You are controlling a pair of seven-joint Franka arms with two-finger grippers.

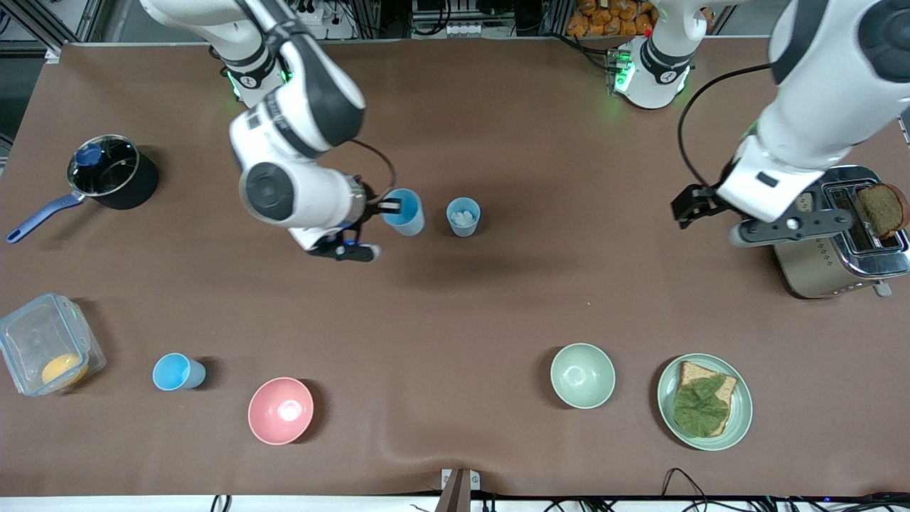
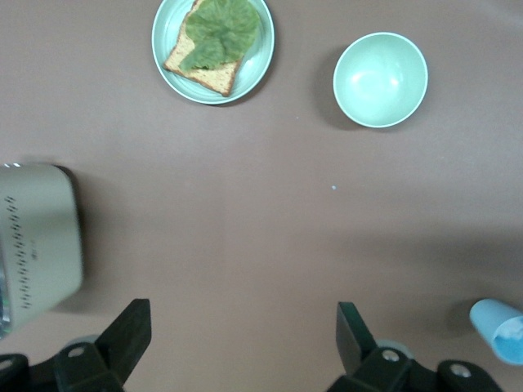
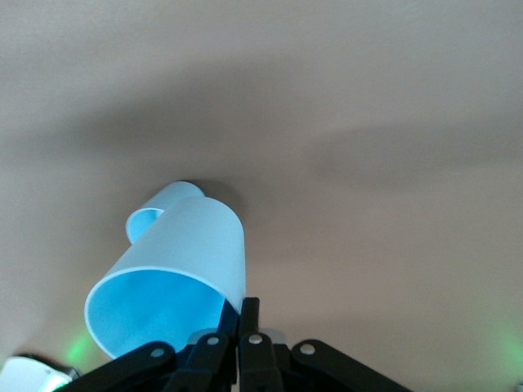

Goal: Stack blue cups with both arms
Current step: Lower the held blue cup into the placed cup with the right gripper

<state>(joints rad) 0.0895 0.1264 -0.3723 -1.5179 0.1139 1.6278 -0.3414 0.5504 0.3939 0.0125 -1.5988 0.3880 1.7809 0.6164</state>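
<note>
My right gripper should move the sky-blue cup (image 1: 405,212) over the paler cup before releasing it: tabletop separates the sky-blue cup from the paler cup's rim (image 1: 463,205).
My right gripper (image 1: 389,207) is shut on the rim of a bright sky-blue cup (image 1: 405,212), which it holds tilted over the table. In the right wrist view the fingers (image 3: 250,314) pinch the wall of that cup (image 3: 184,261). Close beside it, toward the left arm's end, a paler grey-blue cup (image 1: 463,216) stands upright on the table with something white inside. A third blue cup (image 1: 178,372) stands near the front camera. My left gripper (image 1: 684,208) hangs open and empty beside the toaster, and its wrist view shows the paler cup (image 2: 500,328) at the edge.
A toaster (image 1: 842,242) with a bread slice stands under the left arm. A pink bowl (image 1: 281,410), a pale green bowl (image 1: 583,375) and a plate (image 1: 739,419) of bread with a leaf lie near the front. A pot (image 1: 114,173) and a plastic box (image 1: 43,341) sit at the right arm's end.
</note>
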